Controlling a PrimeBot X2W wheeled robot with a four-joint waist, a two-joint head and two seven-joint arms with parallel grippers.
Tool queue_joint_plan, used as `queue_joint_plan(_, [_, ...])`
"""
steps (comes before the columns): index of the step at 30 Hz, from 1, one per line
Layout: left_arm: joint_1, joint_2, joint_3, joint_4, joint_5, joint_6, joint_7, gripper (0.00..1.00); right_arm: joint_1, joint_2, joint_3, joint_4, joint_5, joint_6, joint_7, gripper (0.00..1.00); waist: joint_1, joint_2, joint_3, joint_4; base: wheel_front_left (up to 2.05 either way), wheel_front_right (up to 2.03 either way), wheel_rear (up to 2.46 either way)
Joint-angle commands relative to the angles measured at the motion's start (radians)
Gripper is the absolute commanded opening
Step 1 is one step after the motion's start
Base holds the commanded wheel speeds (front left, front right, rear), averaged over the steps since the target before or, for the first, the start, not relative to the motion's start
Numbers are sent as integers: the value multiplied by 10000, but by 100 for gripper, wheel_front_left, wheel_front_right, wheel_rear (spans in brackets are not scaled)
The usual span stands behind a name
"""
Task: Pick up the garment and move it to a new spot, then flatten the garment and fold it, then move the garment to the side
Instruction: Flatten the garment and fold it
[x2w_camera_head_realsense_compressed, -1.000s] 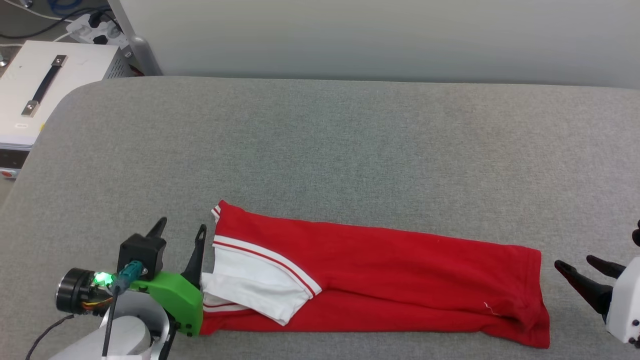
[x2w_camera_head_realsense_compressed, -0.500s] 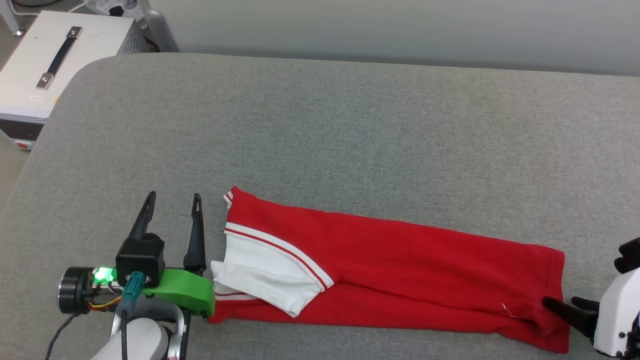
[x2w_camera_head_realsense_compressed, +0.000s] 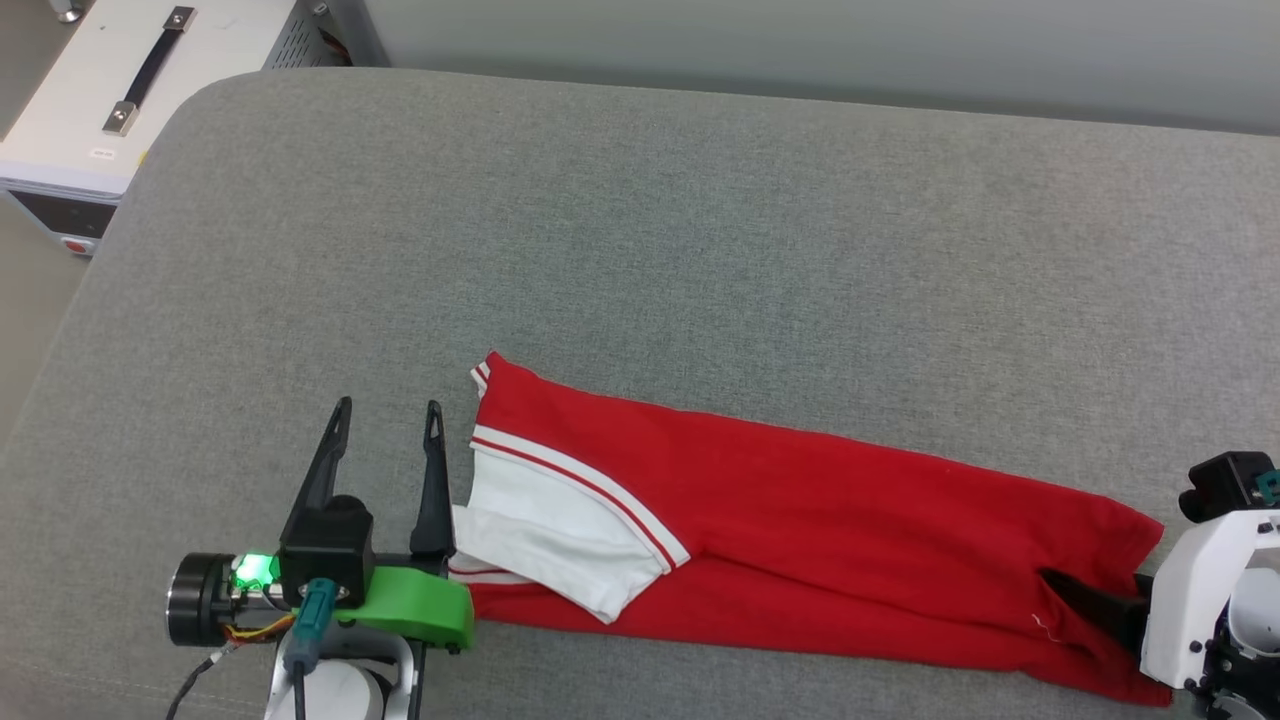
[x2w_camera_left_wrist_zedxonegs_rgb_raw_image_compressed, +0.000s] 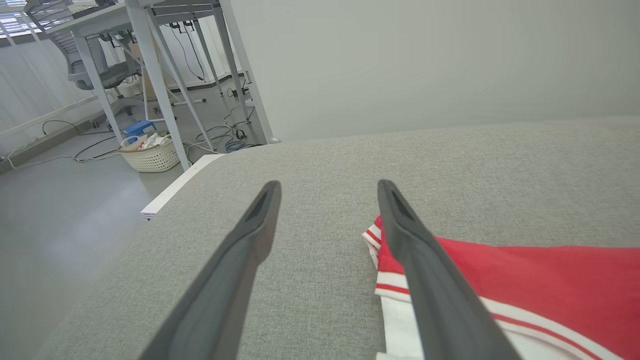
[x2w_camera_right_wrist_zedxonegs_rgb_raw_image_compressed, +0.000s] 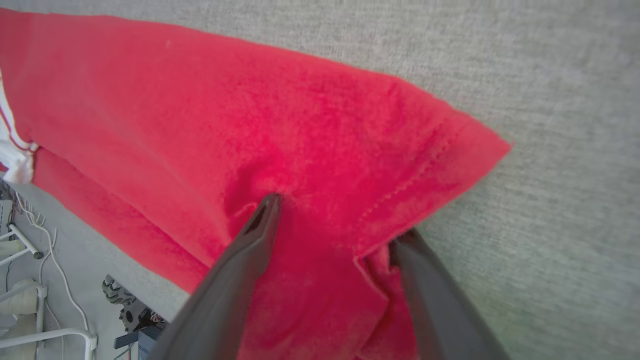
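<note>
My right gripper grips the garment by the hem end next, since the garment lies flat in a long strip (x2w_camera_head_realsense_compressed: 828, 516) and its hem edge stands open.
The garment (x2w_camera_head_realsense_compressed: 820, 530) lies folded into a long red strip on the grey table (x2w_camera_head_realsense_compressed: 700, 230), with a white sleeve (x2w_camera_head_realsense_compressed: 560, 535) on top at its left end. My left gripper (x2w_camera_head_realsense_compressed: 389, 403) rests open just left of that sleeve end, and nothing is between its fingers (x2w_camera_left_wrist_zedxonegs_rgb_raw_image_compressed: 400, 235). My right gripper (x2w_camera_right_wrist_zedxonegs_rgb_raw_image_compressed: 336, 220) is open at the hem end. One finger (x2w_camera_right_wrist_zedxonegs_rgb_raw_image_compressed: 250, 235) presses on top of the red cloth and the other finger (x2w_camera_right_wrist_zedxonegs_rgb_raw_image_compressed: 425, 280) sits at the hem's edge, partly under a fold. In the head view one dark finger (x2w_camera_head_realsense_compressed: 1085, 600) shows on the hem.
A white box with a black handle (x2w_camera_head_realsense_compressed: 130, 90) stands off the table's far left corner. A pale wall runs behind the table. The left wrist view shows a woven basket (x2w_camera_left_wrist_zedxonegs_rgb_raw_image_compressed: 150, 155) and metal desk legs (x2w_camera_left_wrist_zedxonegs_rgb_raw_image_compressed: 155, 85) on the floor beyond the table's left edge.
The head camera has shifted, sliding the scene right and up. My right gripper has moved from beside the hem onto it. My left gripper stays beside the sleeve end, fingers now pointing further away.
</note>
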Motion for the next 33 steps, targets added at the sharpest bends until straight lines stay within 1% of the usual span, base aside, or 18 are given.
queue_joint_plan(1, [211,-195,142,33,289,-174,-60,100,-29,262,380,214,91,-6,-60,100,0,0,23,35,0,0,0])
queue_joint_plan(4, [352,-523,465,90,607,-421,-60,100,-183,205,733,325,68,-6,-222,100,0,0,22,53,0,0,0])
queue_joint_plan(5, [626,-941,985,59,1133,-743,-60,100,-363,-39,1115,495,36,-6,-840,0,0,0,-59,17,0,0,0])
queue_joint_plan(10, [911,-1201,1382,64,1485,-982,-60,100,-368,-436,1087,740,232,-6,-1268,0,0,0,-257,-73,0,0,0])
queue_joint_plan(16, [1236,-1404,1715,21,1792,-1249,-60,100,-273,-1073,714,1086,517,-6,-1679,0,0,0,-520,-184,0,0,0])
queue_joint_plan(24, [1503,-1537,1941,9,2094,-1534,-60,100,-14,-1982,186,2044,475,-6,-1898,0,0,0,-778,-271,0,0,0])
queue_joint_plan(29, [1575,-1588,2036,80,2192,-1654,-61,100,188,-2189,-39,2272,551,-6,-1961,0,0,0,-909,-317,0,0,0])
queue_joint_plan(33, [1651,-1619,2102,128,2247,-1731,-61,100,408,-2211,-147,1811,792,-6,-1977,0,0,0,-1045,-378,0,0,0])
